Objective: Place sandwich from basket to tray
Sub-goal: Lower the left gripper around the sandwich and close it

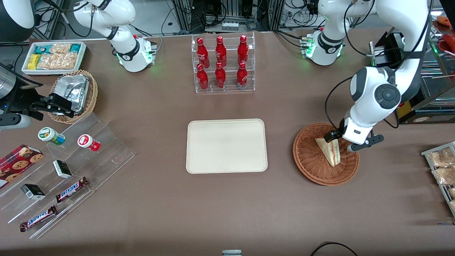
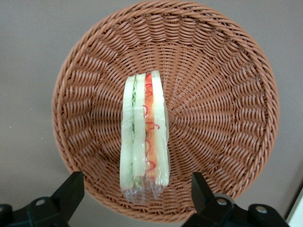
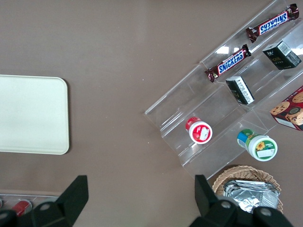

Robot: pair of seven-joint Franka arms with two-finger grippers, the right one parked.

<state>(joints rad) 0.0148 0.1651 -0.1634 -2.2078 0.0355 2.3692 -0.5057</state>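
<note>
My left gripper grabs the sandwich by its wrapped tip (image 2: pixel 144 189) next, since a loose fold of clear wrap (image 2: pixel 137 195) sticks out past the bread.
The sandwich (image 1: pixel 330 151), a plastic-wrapped white-bread wedge with red and green filling, lies in the round reddish-brown wicker basket (image 1: pixel 309 167) toward the working arm's end of the table. My left gripper (image 1: pixel 344 141) hovers over the basket, above the sandwich's end farther from the front camera, open and empty. In the left wrist view the sandwich (image 2: pixel 144 137) stands on edge in the basket (image 2: pixel 218 118), its wrapped tip between the spread fingers of the gripper (image 2: pixel 136 191), untouched. The cream tray (image 1: pixel 226 145) lies bare at the table's middle, beside the basket; it also shows in the right wrist view (image 3: pixel 33 113).
A clear rack of red bottles (image 1: pixel 223 64) stands farther from the front camera than the tray. A stepped clear display (image 1: pixel 67 170) with snack bars, a tan basket of foil packs (image 1: pixel 74 94) and a white bin (image 1: pixel 53 57) lie toward the parked arm's end. A snack rack (image 1: pixel 442 167) sits beside the basket.
</note>
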